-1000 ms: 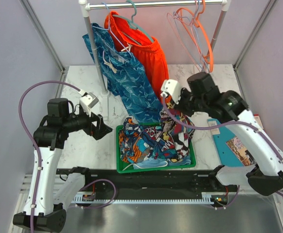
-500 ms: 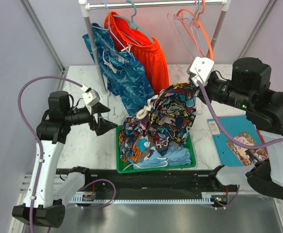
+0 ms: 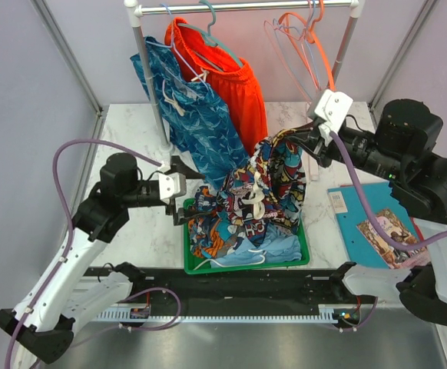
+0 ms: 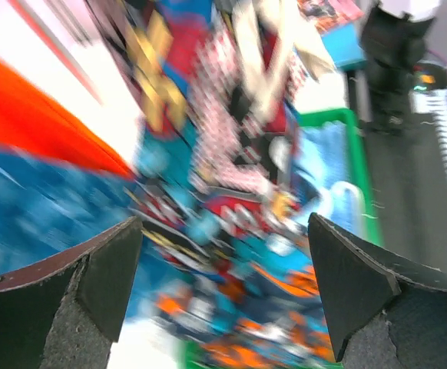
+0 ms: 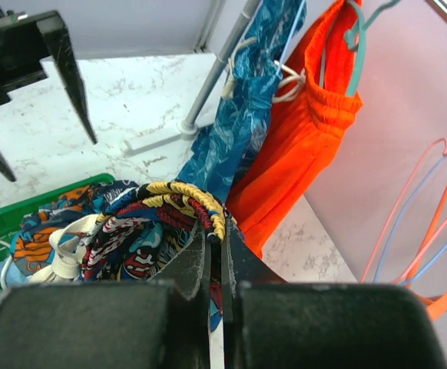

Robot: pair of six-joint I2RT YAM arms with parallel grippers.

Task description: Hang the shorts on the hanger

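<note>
I will spread the shorts for the hanger. For that, my left gripper will next grab the comic-print shorts' waistband, right beside my right gripper.
The comic-print shorts (image 3: 273, 181) hang bunched from my right gripper (image 3: 306, 143), their lower part still lying in the green tray (image 3: 187, 261). In the right wrist view the right gripper (image 5: 217, 232) is shut on the yellow, red and navy waistband (image 5: 179, 201), and the white drawstring (image 5: 64, 250) dangles to the left. My left gripper (image 3: 185, 194) is open and empty at the tray's left edge, close to the hanging cloth. The left wrist view is blurred, with the print between the spread fingers (image 4: 93, 284). The thin pale pink hanger (image 3: 277, 46) hangs on the rail at the upper right.
Blue patterned shorts (image 3: 200, 123) and orange shorts (image 3: 235, 77) hang on the rail (image 3: 246, 6) by the stand pole (image 3: 158, 100). Orange hangers (image 3: 319, 58) hang near the pink one. More clothes (image 3: 258, 250) lie in the tray. A blue board (image 3: 365, 223) lies at the right.
My right gripper has lifted the comic-print shorts out of the tray, up and to the right. My left arm has swung right, close to the tray and the hanging cloth.
</note>
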